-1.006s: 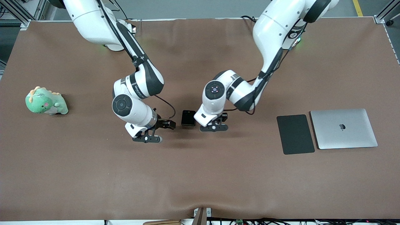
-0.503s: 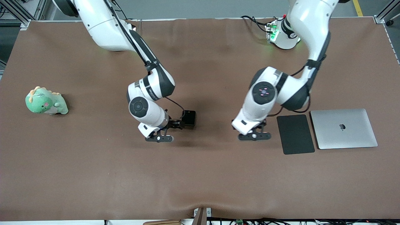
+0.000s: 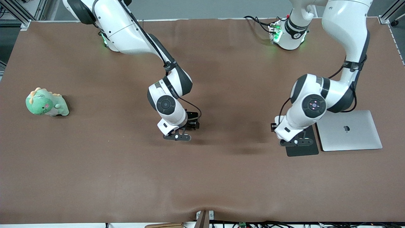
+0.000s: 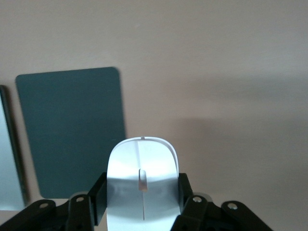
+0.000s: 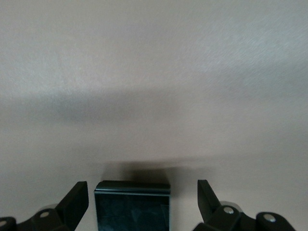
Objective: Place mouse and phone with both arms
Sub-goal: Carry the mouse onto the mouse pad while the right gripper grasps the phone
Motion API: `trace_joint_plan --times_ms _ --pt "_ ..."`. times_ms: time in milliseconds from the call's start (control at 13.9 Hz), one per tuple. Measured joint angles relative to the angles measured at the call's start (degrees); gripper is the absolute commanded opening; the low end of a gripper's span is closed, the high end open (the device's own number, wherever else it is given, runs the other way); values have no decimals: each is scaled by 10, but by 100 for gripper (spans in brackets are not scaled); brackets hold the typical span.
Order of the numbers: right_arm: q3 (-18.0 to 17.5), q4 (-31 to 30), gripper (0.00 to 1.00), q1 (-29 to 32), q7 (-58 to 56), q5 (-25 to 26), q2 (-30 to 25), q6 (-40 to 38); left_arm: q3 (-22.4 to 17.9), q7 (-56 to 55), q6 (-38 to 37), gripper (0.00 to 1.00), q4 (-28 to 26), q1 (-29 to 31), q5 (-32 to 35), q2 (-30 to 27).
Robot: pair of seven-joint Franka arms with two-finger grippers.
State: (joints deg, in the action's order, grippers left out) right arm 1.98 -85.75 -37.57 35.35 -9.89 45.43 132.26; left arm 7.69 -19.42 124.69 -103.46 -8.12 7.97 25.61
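The white mouse's front overlaps only the black mouse pad's corner, so it's too early for my left gripper to let go of the mouse. It should first move about 12 cm across, over the pad, and lower about 10 cm until the mouse rests inside the pad.
My left gripper (image 3: 295,139) is shut on the white mouse (image 4: 143,183), whose grey middle line shows between the black fingers (image 4: 98,192). It hangs over the edge of the black mouse pad (image 3: 302,151), which also shows in the left wrist view (image 4: 72,130). The hand hides the mouse in the front view. My right gripper (image 3: 185,129) is low at the table's middle, open, with its fingers (image 5: 77,199) on either side of the black folded phone (image 5: 132,209) and a gap on each side. The phone lies on the table, mostly covered in the front view.
A closed silver laptop (image 3: 348,131) lies beside the mouse pad, toward the left arm's end of the table. A green plush dinosaur (image 3: 46,103) sits toward the right arm's end. The table (image 3: 202,183) has a brown cover.
My left gripper has carried the mouse from the table's middle to over the mouse pad. My right gripper has moved sideways to the phone and now straddles it.
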Motion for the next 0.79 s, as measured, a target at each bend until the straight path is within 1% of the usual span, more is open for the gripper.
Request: trace_joint_plan --times_ms 287,431,575,790 --pt "0 6 100 -10 10 0 15 17 0 86 45 41 -36 82 0 0" --pt "0 6 100 -13 21 0 16 18 1 109 79 43 -50 110 0 7" --pt "0 6 100 -18 26 0 17 17 1 120 116 43 -60 124 0 24" --pt "1 5 100 -20 27 1 20 17 1 135 153 43 -64 130 0 51"
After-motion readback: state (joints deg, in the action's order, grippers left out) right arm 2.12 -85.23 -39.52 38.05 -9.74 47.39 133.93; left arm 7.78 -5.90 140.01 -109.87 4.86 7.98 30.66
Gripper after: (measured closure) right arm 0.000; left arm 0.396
